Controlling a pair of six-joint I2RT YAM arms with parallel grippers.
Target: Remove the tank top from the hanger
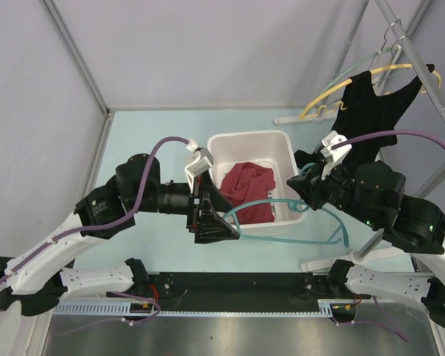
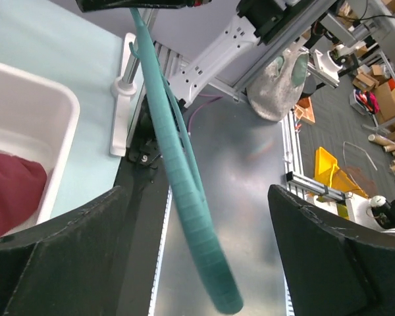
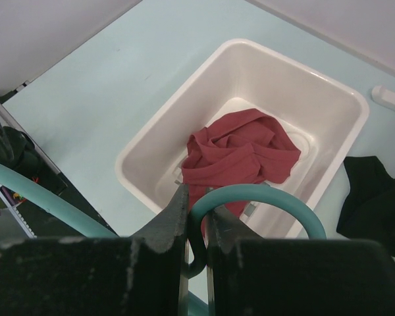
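The left gripper grabs the bare teal hanger point(image 1: 297, 239) by its arm's end point(image 1: 233, 219) next, leaving the hook free for hanging on the rack.
The red tank top point(image 1: 248, 189) lies crumpled in the white bin point(image 1: 248, 139), off the hanger; it also shows in the right wrist view point(image 3: 240, 151) and the left wrist view point(image 2: 10, 191). The bare teal hanger point(image 1: 297, 239) hangs in the air in front of the bin. My right gripper point(image 1: 300, 194) is shut on the hanger's hook point(image 3: 263, 194), jaws pinching it point(image 3: 197, 204). My left gripper point(image 1: 233, 228) is open. One arm of the hanger point(image 2: 184, 197) passes between its wide-spread fingers point(image 2: 196, 191) without touching them.
A black garment point(image 1: 374, 111) hangs on a yellow hanger point(image 1: 334, 89) from a slanted rack pole point(image 1: 423, 67) at the back right. The rack's white foot point(image 1: 297, 117) lies behind the bin. The rack's near foot point(image 2: 122, 99) stands by the table's front edge.
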